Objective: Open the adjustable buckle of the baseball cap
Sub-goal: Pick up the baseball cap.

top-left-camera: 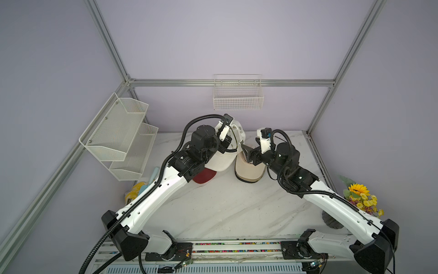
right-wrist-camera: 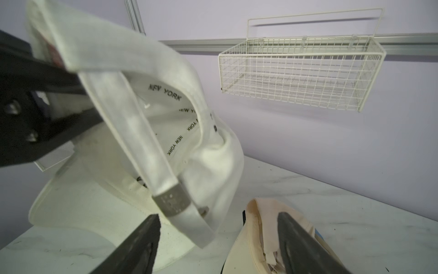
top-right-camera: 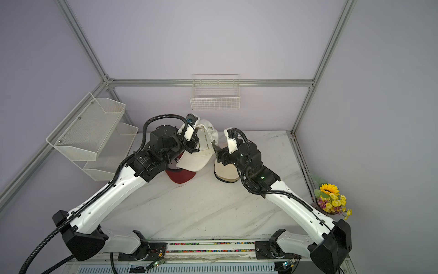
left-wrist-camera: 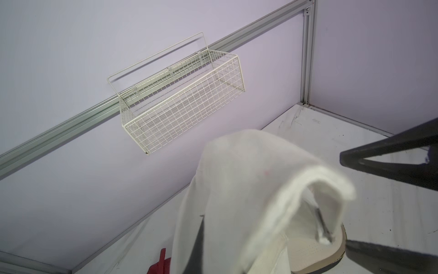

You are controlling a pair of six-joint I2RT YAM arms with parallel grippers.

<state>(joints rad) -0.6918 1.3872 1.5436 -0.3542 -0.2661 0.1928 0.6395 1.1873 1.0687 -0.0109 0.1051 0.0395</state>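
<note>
The strap and buckle stay free for opening, as my right gripper will reach for and grab the white cap's band edge beside the metal buckle.
A white baseball cap hangs tilted above the table, its inside printed "NEW YORK". My left gripper is shut on the cap's back band, and cloth covers most of its fingers. The white strap runs down through the grey metal buckle, and its loose end hangs below. My right gripper is open just short of the buckle, touching nothing. The strap end hangs between its fingers. In both top views the right gripper sits beside the cap's right edge.
A beige cap lies on the marble table under the right gripper. A red cap lies below the left wrist. A wire basket hangs on the back wall, mesh shelves on the left. Flowers stand at the right.
</note>
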